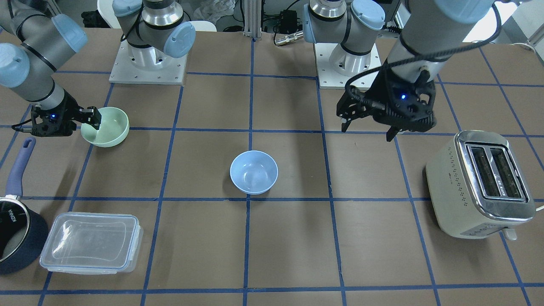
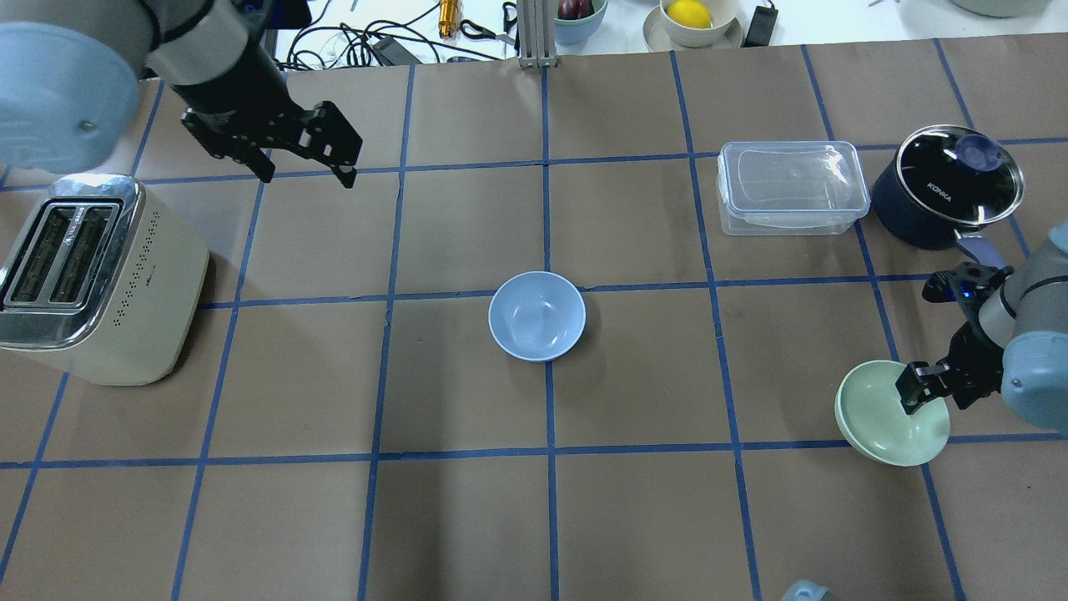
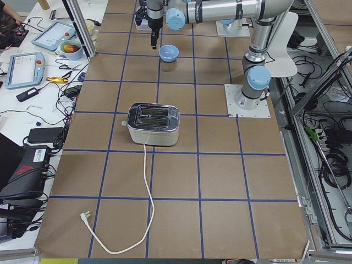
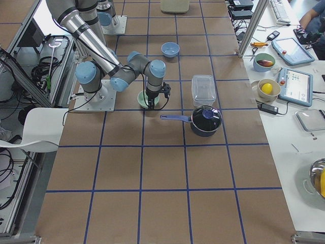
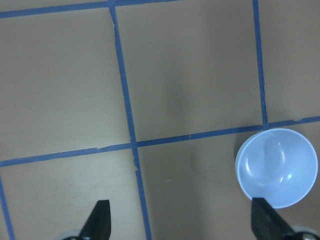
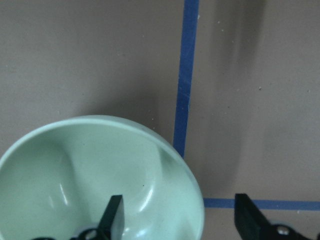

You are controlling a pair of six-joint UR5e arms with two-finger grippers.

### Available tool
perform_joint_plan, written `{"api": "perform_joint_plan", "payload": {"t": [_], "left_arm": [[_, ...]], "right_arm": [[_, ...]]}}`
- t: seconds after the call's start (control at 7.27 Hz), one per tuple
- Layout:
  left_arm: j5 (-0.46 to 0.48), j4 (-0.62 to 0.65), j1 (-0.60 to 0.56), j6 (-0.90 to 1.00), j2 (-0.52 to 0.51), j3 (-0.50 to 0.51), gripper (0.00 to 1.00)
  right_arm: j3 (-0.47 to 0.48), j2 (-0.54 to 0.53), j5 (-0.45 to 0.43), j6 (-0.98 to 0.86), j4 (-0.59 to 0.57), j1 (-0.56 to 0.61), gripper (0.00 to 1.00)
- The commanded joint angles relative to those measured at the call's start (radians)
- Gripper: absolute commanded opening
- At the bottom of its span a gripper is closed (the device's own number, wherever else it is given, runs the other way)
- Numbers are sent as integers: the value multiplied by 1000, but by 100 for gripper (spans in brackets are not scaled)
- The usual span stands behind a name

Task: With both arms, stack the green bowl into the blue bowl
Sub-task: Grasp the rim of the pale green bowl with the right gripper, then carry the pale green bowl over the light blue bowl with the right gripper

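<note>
The green bowl needs to be stacked into the blue bowl (image 1: pixel 253 172). My right gripper should next grab the pale green bowl by its rim (image 1: pixel 119 112) for that.
The pale green bowl (image 1: pixel 109 127) stands upright on the table at my right side; it also shows in the overhead view (image 2: pixel 880 421) and the right wrist view (image 6: pixel 90 170). My right gripper (image 1: pixel 90 120) is open and straddles the bowl's rim, with one finger (image 6: pixel 112 220) inside and the other outside. The pale blue bowl (image 1: pixel 253 172) stands empty at the table's middle (image 2: pixel 536 315). My left gripper (image 1: pixel 367 131) is open and empty. It hovers above the table, well apart from the blue bowl (image 5: pixel 277 167).
A cream toaster (image 2: pixel 83 275) stands at my left. A clear lidded container (image 2: pixel 791 185) and a navy saucepan (image 2: pixel 943 188) stand at my far right. The saucepan's handle points toward my right gripper (image 2: pixel 918 391).
</note>
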Motion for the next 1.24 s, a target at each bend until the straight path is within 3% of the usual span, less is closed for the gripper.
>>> {"api": "perform_joint_plan", "payload": {"t": [0.0, 0.28, 0.41, 0.55, 0.69, 0.83, 1.1], "left_arm": [[1, -55, 7, 20, 42, 37, 100], [4, -55, 7, 20, 45, 36, 100], [8, -61, 7, -9, 59, 28, 100], [46, -69, 8, -53, 70, 27, 100], [57, -66, 8, -61, 68, 25, 100], [48, -62, 8, -73, 65, 25, 100], [50, -61, 8, -75, 73, 33, 100]], "right_arm": [[1, 0, -23, -17, 0, -1, 0], [-33, -7, -3, -16, 18, 0, 0], [-74, -16, 58, -3, 83, 2, 0], [-164, -33, 212, 74, 218, 14, 0], [-280, -27, 314, 209, 371, 95, 0], [-353, -14, 312, 391, 400, 240, 0], [-421, 76, 325, 799, 315, 524, 0]]}}
